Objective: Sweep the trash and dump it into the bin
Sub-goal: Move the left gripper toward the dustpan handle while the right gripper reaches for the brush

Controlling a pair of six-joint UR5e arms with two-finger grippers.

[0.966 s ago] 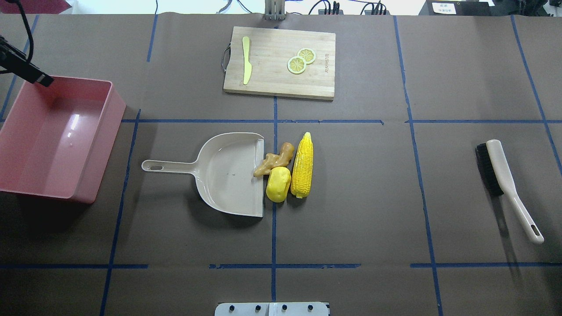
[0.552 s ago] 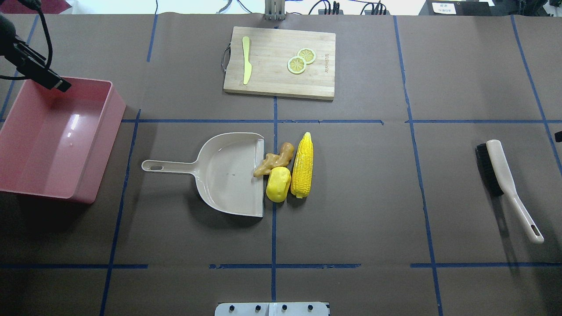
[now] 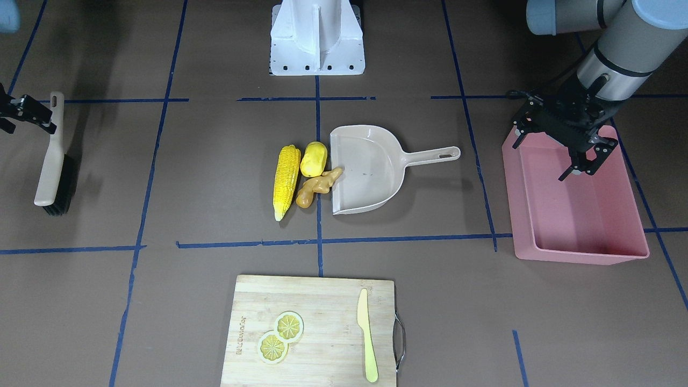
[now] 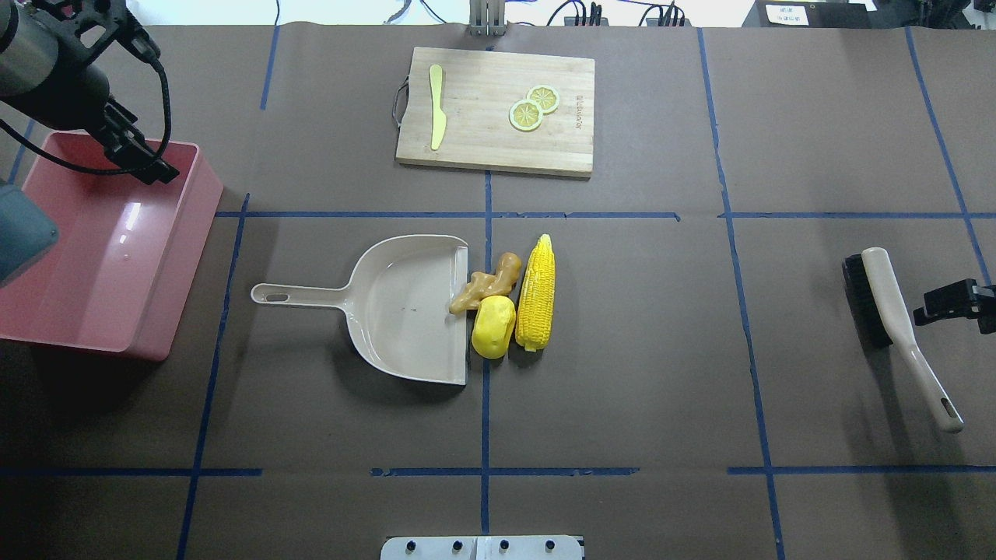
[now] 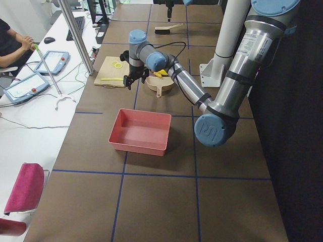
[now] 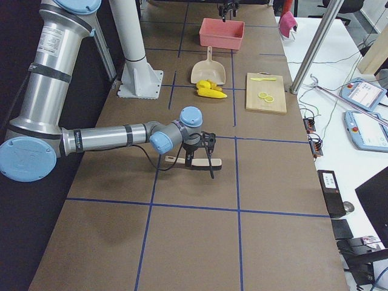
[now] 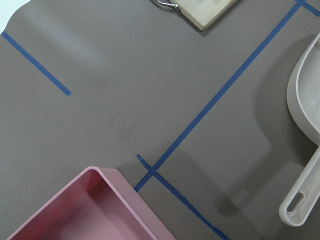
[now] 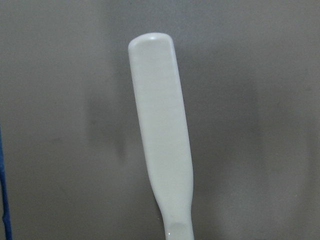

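Observation:
My right gripper will next grab the black-bristled brush by its white handle [image 3: 56, 119], to sweep the trash into the dustpan [image 3: 367, 171].
The trash lies mid-table: a corn cob [image 4: 537, 294], a yellow lump [image 4: 493, 327] and a tan ginger root [image 4: 489, 281], all near the open lip of the beige dustpan [image 4: 405, 311]. The ginger's end rests just inside the pan. The pink bin [image 4: 175, 264] stands at the left and holds nothing. My left gripper [image 3: 580, 166] hangs open above the bin's far corner nearest the dustpan. My right gripper [image 4: 953, 299] is open and empty, just above the handle of the white brush [image 4: 895, 319] with black bristles; the back of the brush's head shows in the middle of the right wrist view [image 8: 162, 135], with the start of the handle at the bottom edge.
A wooden cutting board [image 4: 498, 109] at the back middle carries a pale yellow-green knife [image 4: 437, 117] and two lemon slices [image 4: 533, 109]. Blue tape lines cross the brown table cover. The robot's base plate [image 3: 317, 54] sits at the near middle edge.
My left gripper has moved right, from the bin's far left edge to its far right corner. My right gripper has come into view beside the brush handle. The trash, dustpan and brush have not moved.

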